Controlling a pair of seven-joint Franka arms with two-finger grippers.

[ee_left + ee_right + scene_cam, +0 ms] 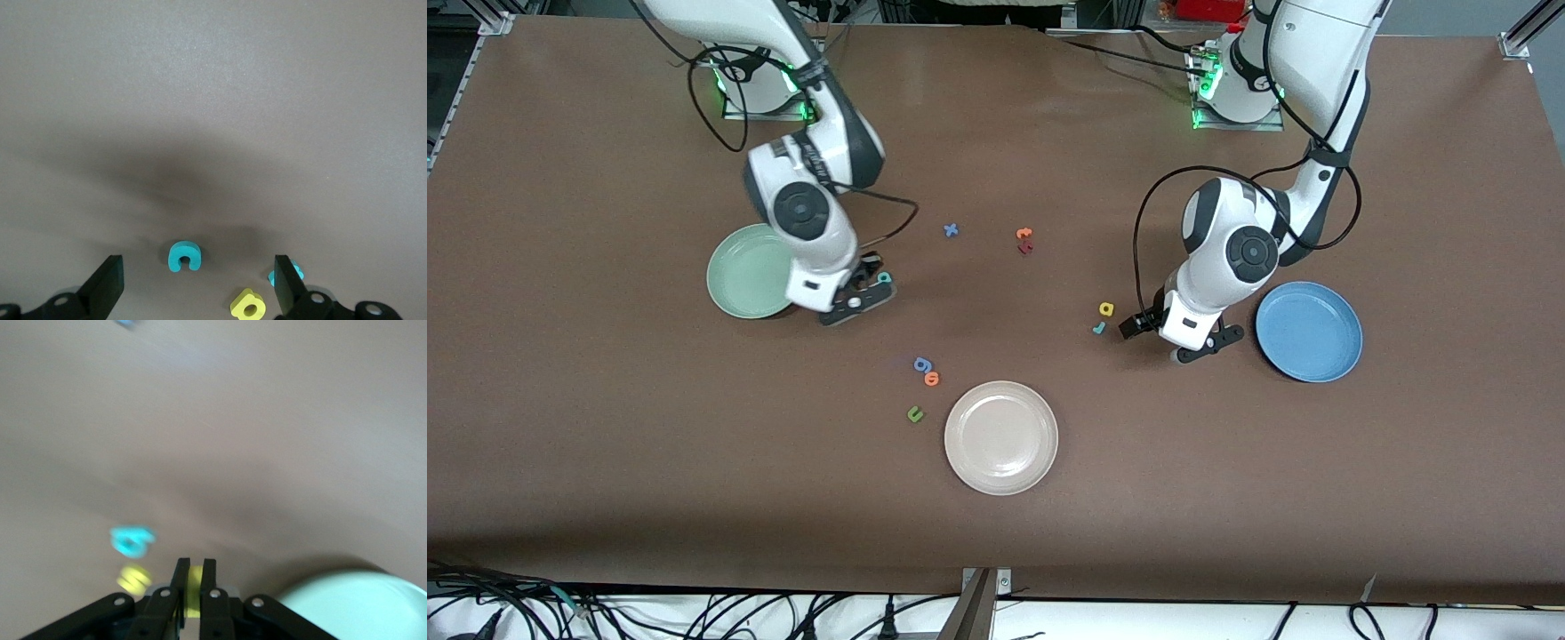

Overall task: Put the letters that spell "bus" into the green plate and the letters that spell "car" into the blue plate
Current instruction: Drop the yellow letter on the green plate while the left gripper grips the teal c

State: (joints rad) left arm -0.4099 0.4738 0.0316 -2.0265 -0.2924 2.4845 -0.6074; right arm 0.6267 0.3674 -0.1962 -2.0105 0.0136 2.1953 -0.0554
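The yellow letter is still short of the green plate's rim in the right wrist view, so the robot's right gripper needs to move it about 10 cm across, over the plate, and about 2 cm down before letting go.
My right gripper (195, 577) (871, 276) is shut on a yellow letter (195, 588) whose shape the fingers hide, beside the green plate (743, 271) (357, 607). A teal b (131, 541) (884, 277) and a yellow s (133, 579) lie on the table close by. My left gripper (199, 283) (1136, 325) hangs open low over a teal c (184, 257). A yellow a (249, 305) (1106, 309) lies next to it, and a teal r (295, 272) (1099, 328) peeks from under one finger. The blue plate (1309, 331) sits bare at the left arm's end.
A beige-white plate (1001, 437) lies nearest the front camera. Beside it are a blue g (921, 364), an orange o (932, 379) and a green u (915, 413). Mid-table lie a blue x (951, 230), an orange t (1024, 234) and a dark red letter (1025, 249).
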